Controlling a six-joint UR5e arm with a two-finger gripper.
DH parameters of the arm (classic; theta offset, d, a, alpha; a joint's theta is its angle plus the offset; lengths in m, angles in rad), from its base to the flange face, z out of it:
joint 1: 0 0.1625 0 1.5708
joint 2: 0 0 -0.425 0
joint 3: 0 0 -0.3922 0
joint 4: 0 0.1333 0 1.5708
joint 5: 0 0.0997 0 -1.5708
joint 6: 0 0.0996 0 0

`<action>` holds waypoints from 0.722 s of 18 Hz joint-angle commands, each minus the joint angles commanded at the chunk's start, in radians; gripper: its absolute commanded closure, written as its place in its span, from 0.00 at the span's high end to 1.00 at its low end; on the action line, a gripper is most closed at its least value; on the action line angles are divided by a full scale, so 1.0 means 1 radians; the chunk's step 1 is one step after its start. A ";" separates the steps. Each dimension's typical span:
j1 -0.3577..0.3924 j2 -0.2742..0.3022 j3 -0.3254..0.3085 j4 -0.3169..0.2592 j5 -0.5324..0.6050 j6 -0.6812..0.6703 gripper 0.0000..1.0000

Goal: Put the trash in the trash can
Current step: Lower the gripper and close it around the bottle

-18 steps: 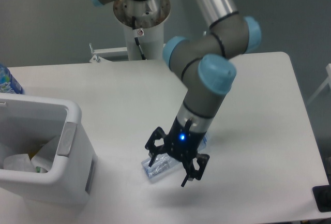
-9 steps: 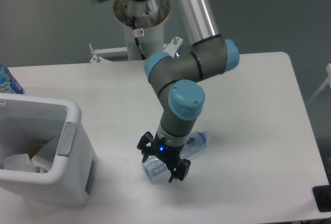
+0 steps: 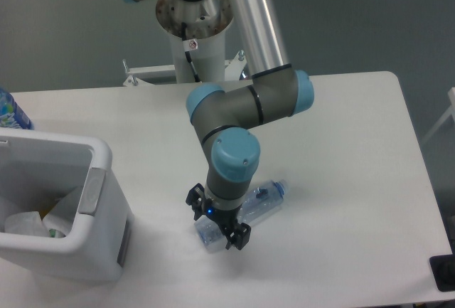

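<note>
The trash needs to drop into the white trash can, so my gripper will next grab the clear plastic bottle (image 3: pixel 261 199) by its base end (image 3: pixel 212 234).
The clear plastic bottle (image 3: pixel 261 199) with a bluish label lies on its side on the white table, cap toward the right. My gripper (image 3: pixel 217 218) is down over the bottle's left end. Its black fingers (image 3: pixel 241 236) stand apart on either side of the bottle, open around it. The white trash can (image 3: pixel 94 157) stands at the left edge of the table, well left of the gripper. A crumpled whitish wrapper (image 3: pixel 27 223) lies inside the can.
A bottle with a bright blue-and-green label (image 3: pixel 10 112) stands at the far left behind the can. The robot's base pedestal (image 3: pixel 193 34) is at the table's back edge. A dark object (image 3: pixel 443 272) sits at the lower right corner.
The gripper has moved left and down, from above the bottle's right side to low over its left end, with its fingers now either side of the bottle. The bottle has not moved.
</note>
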 joint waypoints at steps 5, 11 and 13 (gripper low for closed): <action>-0.011 -0.009 0.009 -0.006 0.002 0.000 0.85; -0.012 -0.015 0.017 -0.034 0.032 0.000 0.34; -0.012 -0.014 0.020 -0.035 0.035 -0.002 0.18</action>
